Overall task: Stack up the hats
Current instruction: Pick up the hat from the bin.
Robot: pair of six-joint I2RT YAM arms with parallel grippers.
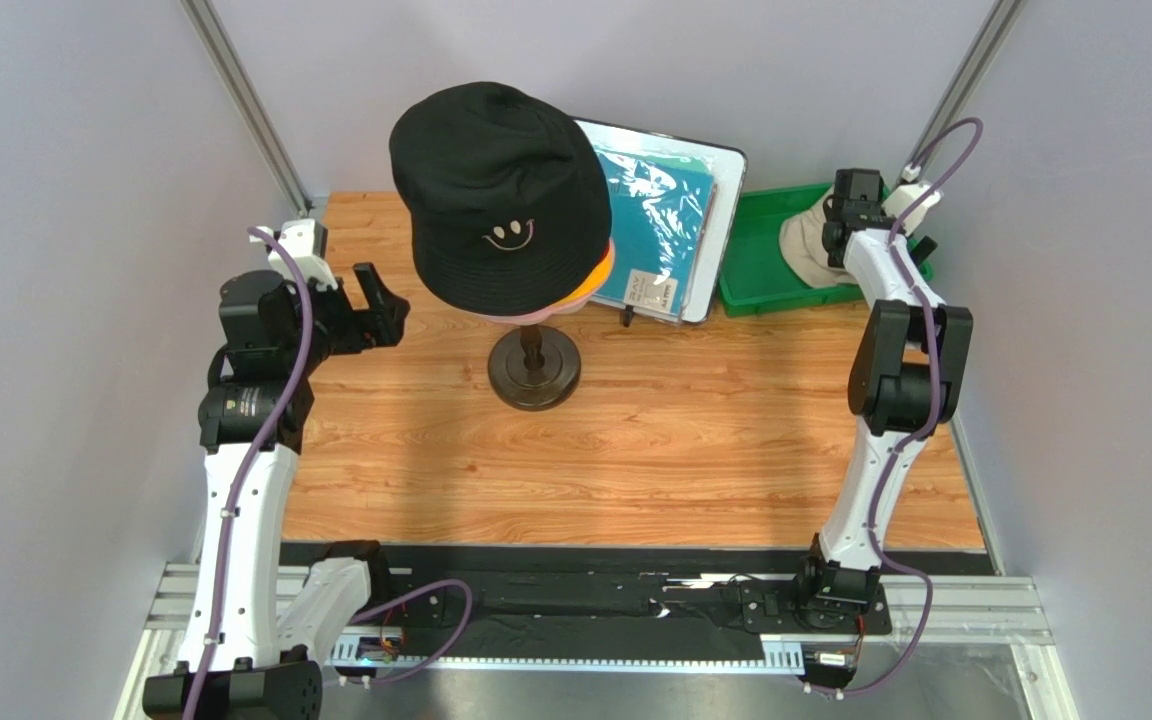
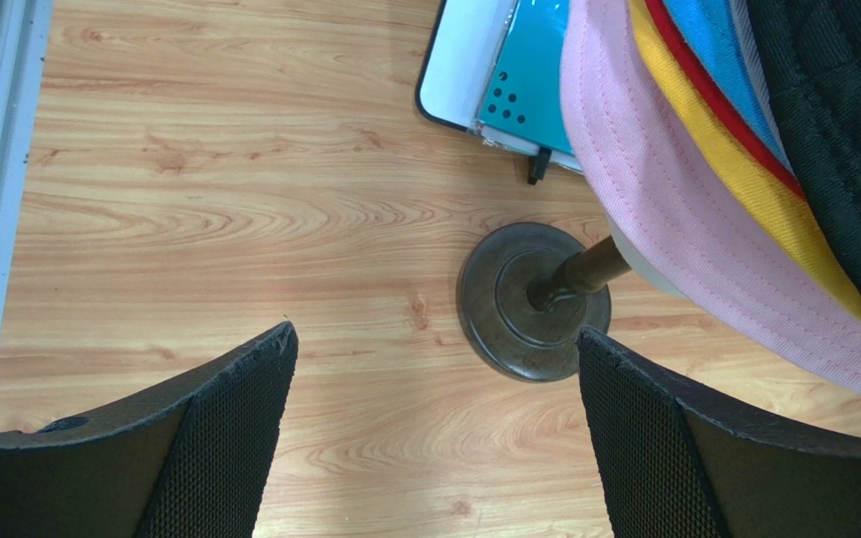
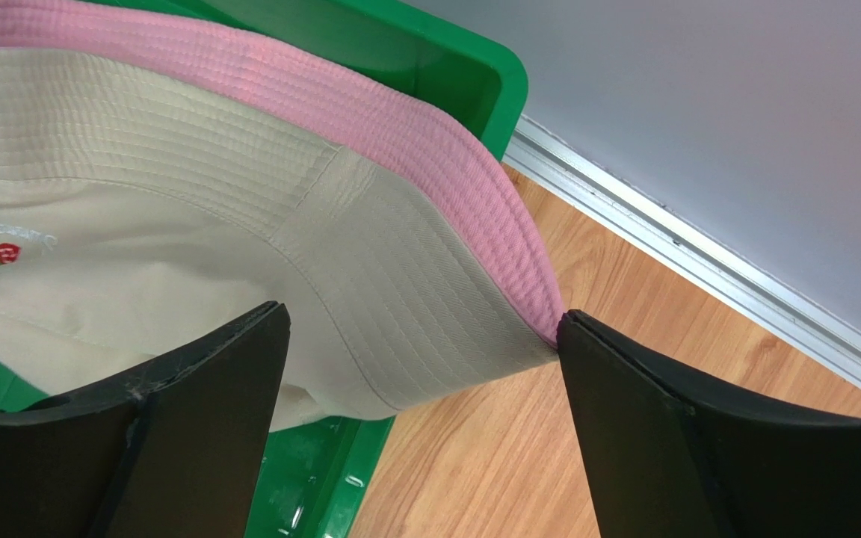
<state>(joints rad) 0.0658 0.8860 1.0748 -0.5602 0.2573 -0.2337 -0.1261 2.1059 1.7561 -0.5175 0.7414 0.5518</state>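
Note:
I should grip the beige hat point(image 3: 177, 224) by its brim's edge point(image 3: 459, 327) with my right gripper. The rest of the hat then stays free for the handover to my left gripper and for stacking.
A stack of hats sits on the mannequin stand, with the black hat point(image 1: 500, 195) with a smiley on top. In the left wrist view the brims show from below: pink point(image 2: 671, 191), orange-yellow point(image 2: 738, 168), red point(image 2: 716, 95), blue point(image 2: 721, 45) and black point(image 2: 839, 101). My left gripper point(image 1: 382, 308) point(image 2: 435, 348) hangs open left of the stand's dark base point(image 2: 534, 300), holding nothing. A beige hat point(image 3: 177, 224) point(image 1: 805, 240) with a pink underside lies in the green tray point(image 3: 446, 56). My right gripper point(image 3: 424, 325) point(image 1: 838, 225) stands open over it, its jaws on either side of the brim's edge.
A teal sheet in a white frame point(image 1: 657, 210) leans behind the stand. The green tray point(image 1: 755, 255) sits at the back right against the wall. A metal rail point(image 3: 716, 269) runs along the table's right edge. Grey walls close in both sides.

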